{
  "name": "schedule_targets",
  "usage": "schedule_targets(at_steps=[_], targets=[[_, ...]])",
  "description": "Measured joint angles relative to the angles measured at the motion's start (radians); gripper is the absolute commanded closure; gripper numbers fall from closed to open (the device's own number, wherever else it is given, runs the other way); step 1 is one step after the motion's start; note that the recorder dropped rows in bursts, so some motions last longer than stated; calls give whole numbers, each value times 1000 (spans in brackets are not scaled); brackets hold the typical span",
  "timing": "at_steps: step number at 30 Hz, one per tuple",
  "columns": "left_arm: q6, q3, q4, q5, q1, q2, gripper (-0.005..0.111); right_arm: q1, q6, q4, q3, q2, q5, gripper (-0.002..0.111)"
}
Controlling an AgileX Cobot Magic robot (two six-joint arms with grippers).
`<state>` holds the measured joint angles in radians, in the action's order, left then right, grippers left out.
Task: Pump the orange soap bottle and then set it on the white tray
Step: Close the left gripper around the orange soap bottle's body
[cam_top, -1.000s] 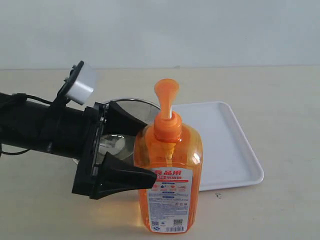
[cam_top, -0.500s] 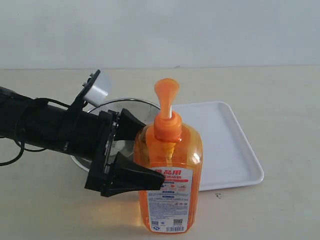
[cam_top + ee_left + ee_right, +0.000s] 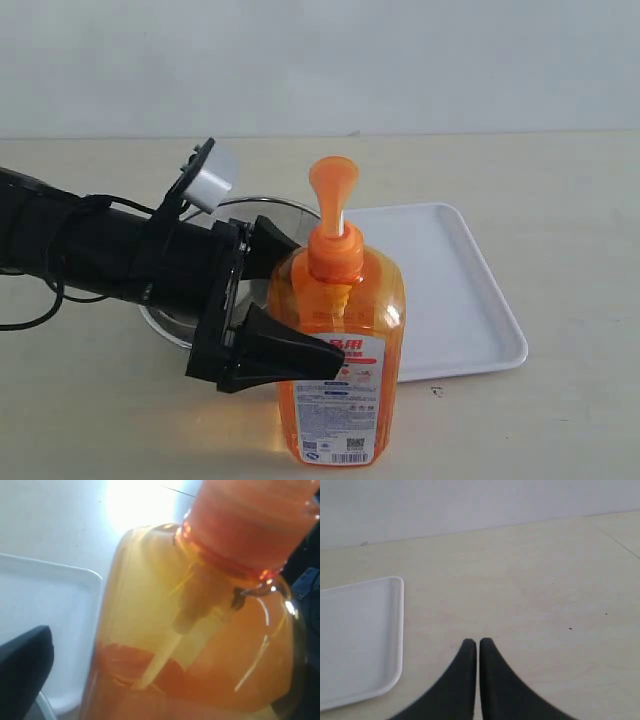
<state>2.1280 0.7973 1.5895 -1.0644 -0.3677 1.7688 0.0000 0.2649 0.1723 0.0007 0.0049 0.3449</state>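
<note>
The orange soap bottle needs to move for pumping, so I will next use my left gripper to grab the bottle's upper body below the pump collar [image 3: 337, 300], to move the orange soap bottle [image 3: 340, 370].
The orange soap bottle [image 3: 340, 370] stands upright on the table near the front, pump head up, just left of the white tray [image 3: 450, 290]. My left gripper [image 3: 320, 305] comes in from the left at the bottle's shoulder. It is open wide, with one black finger [image 3: 290, 358] across the bottle's front and the other behind it. I cannot tell whether the fingers touch it. In the left wrist view the orange soap bottle [image 3: 200, 620] fills the frame, with one finger [image 3: 22, 670] and the white tray [image 3: 45, 610] beside it. My right gripper [image 3: 477, 642] is shut and empty over bare table, right of the white tray [image 3: 355, 635].
A round steel bowl [image 3: 250, 202] sits behind the left arm, touching the tray's left side. The beige table runs back to a pale wall. The left arm's cables trail at the far left.
The left arm has moved right towards the bottle, so its open jaws now reach around the bottle's shoulder. The bottle and tray have not moved.
</note>
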Motion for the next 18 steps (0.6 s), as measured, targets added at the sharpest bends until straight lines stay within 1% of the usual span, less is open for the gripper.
schedule_targets(at_steps=[10, 18], targets=[[0, 6, 26, -8, 0, 51, -3, 0, 0, 0, 0, 0, 0, 108], [0, 53, 26, -80, 0, 90, -3, 0, 0, 0, 0, 0, 0, 108]])
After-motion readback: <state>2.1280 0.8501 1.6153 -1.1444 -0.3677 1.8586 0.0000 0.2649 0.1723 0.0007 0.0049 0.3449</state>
